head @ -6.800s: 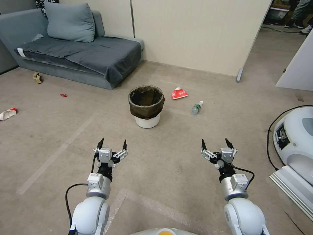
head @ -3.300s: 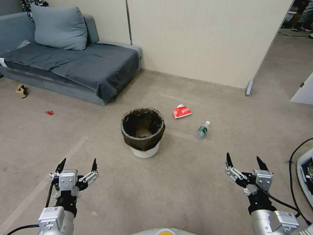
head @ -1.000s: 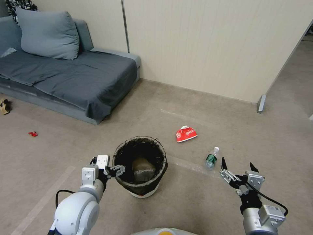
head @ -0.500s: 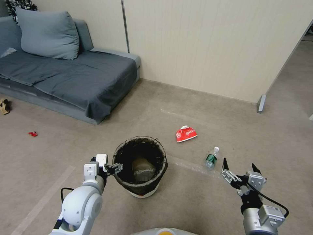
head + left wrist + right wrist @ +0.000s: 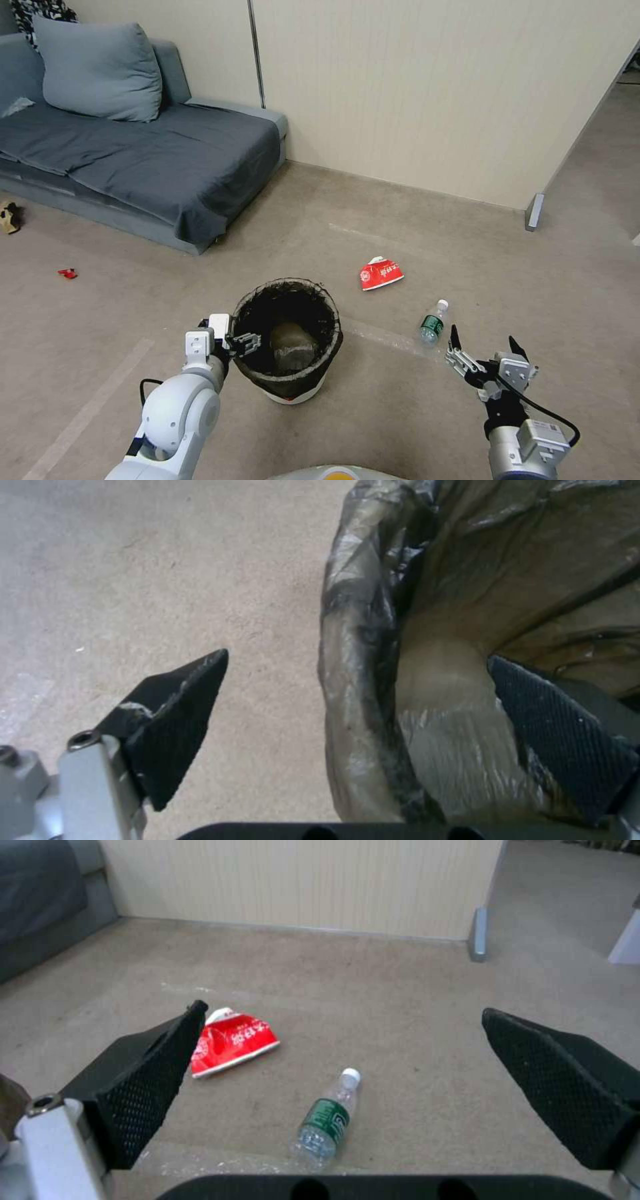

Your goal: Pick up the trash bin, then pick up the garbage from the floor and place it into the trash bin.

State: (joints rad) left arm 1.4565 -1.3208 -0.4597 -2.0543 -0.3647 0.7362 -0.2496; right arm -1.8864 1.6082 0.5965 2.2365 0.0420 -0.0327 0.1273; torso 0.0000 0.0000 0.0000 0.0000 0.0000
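Note:
The trash bin's round body [image 5: 295, 352] is too wide for my left gripper's fingers. My left gripper should next grab the trash bin's bag-covered rim to pick the trash bin up.
The trash bin [image 5: 298, 393] is white, lined with a dark bag, and stands on the floor just ahead of me. My left gripper [image 5: 236, 342] is open at the bin's left rim. In the left wrist view the rim [image 5: 357, 605] lies between the fingers of the left gripper [image 5: 358, 656], one outside and one inside the bag. My right gripper [image 5: 483, 345] hovers open to the right. Ahead of it lie garbage items: a green-labelled bottle [image 5: 432, 325] and a crushed red-and-white cup [image 5: 381, 274]. The right wrist view frames the bottle [image 5: 323, 1125] and cup [image 5: 230, 1042] between the right gripper's [image 5: 343, 1007] fingers.
A grey sofa [image 5: 153, 160] with a cushion stands at the back left, and a beige wall [image 5: 433, 93] runs behind. A small red scrap [image 5: 67, 273] and a brown paper piece [image 5: 8, 218] lie on the floor far left. A grey post foot [image 5: 533, 211] sits at the wall's right end.
I have driven up close to the bin. In the last second my left gripper has moved right onto the bin's rim, and the right gripper has shifted only slightly.

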